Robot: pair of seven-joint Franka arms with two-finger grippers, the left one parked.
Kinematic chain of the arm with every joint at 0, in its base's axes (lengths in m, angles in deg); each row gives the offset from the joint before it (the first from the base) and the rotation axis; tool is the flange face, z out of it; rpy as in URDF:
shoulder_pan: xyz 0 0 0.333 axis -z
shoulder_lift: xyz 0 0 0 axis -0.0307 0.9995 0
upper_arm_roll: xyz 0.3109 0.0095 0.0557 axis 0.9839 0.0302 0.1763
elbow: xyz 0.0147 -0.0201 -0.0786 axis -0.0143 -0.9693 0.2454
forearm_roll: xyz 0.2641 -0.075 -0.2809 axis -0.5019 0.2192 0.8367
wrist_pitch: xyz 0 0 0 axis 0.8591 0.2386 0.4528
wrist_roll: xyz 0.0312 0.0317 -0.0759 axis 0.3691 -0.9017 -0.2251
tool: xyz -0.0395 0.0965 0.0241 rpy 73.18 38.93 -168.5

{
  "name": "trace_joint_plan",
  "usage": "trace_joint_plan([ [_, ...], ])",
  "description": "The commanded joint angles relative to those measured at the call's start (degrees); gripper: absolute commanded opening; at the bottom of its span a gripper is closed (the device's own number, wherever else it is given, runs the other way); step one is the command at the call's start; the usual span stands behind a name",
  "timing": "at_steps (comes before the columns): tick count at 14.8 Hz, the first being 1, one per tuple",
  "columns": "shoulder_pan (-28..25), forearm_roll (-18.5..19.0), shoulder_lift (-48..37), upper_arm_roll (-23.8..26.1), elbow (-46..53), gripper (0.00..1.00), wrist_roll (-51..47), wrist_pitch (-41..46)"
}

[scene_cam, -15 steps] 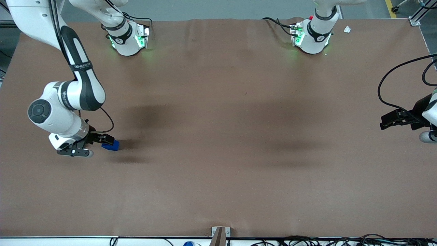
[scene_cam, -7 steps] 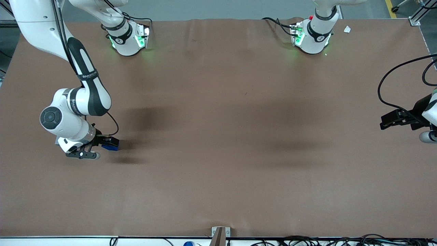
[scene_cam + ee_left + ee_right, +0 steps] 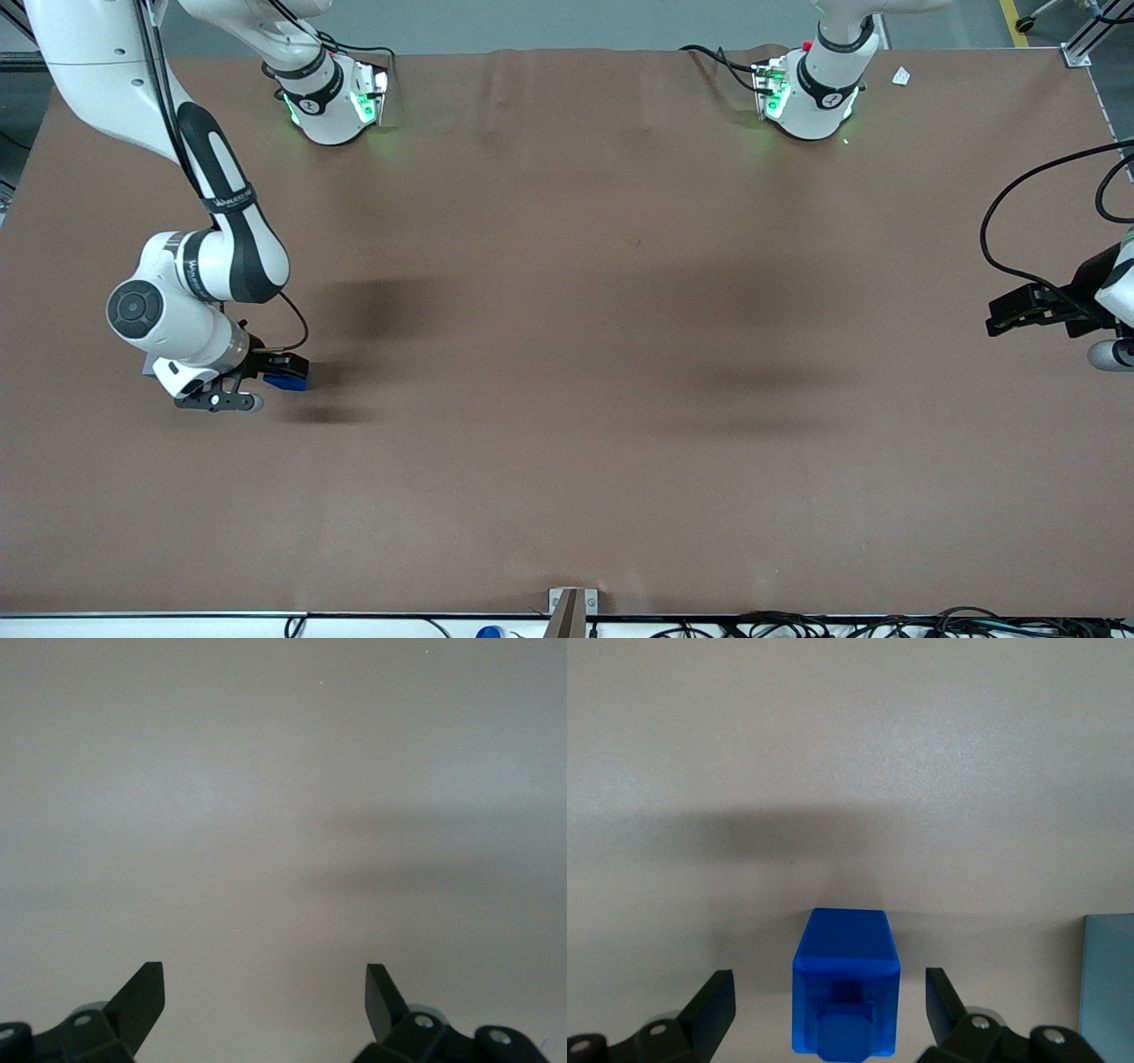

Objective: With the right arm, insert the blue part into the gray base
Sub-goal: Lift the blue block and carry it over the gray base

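My right gripper will next grab the blue part by its stub end (image 3: pixel 845 1023) to insert it into the gray base.
The blue part (image 3: pixel 287 382) lies on its side on the brown table, toward the working arm's end. In the right wrist view the blue part (image 3: pixel 846 992) shows its stub pointing at the camera. My right gripper (image 3: pixel 271 373) is low over the table and open. Its two fingers stand on either side of the blue part (image 3: pixel 829 997) with a gap on each side and do not touch it. An edge of the light blue base (image 3: pixel 1109 988) shows in the right wrist view, beside the blue part and outside one finger. In the front view the arm's wrist hides the base.
The brown table surface (image 3: pixel 567 399) stretches wide toward the parked arm's end. The two arm bases (image 3: pixel 332 97) stand at the table's back edge. A bracket (image 3: pixel 571 602) sits at the front edge.
The right arm's wrist has shifted a little toward the blue part, and the gripper now covers more of it. The blue part has not moved. The gripper stays open.
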Motion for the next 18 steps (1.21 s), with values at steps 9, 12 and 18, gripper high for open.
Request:
trace_joint_plan([
  [9, 0.37, -0.56, -0.69, 0.02, -1.03, 0.23, 1.11, -0.19],
  [12, 0.28, -0.56, -1.13, 0.02, -0.86, 0.18, 0.84, 0.08],
  [18, 0.45, -0.56, -4.38, -0.24, 0.72, 0.18, 0.23, 4.99],
])
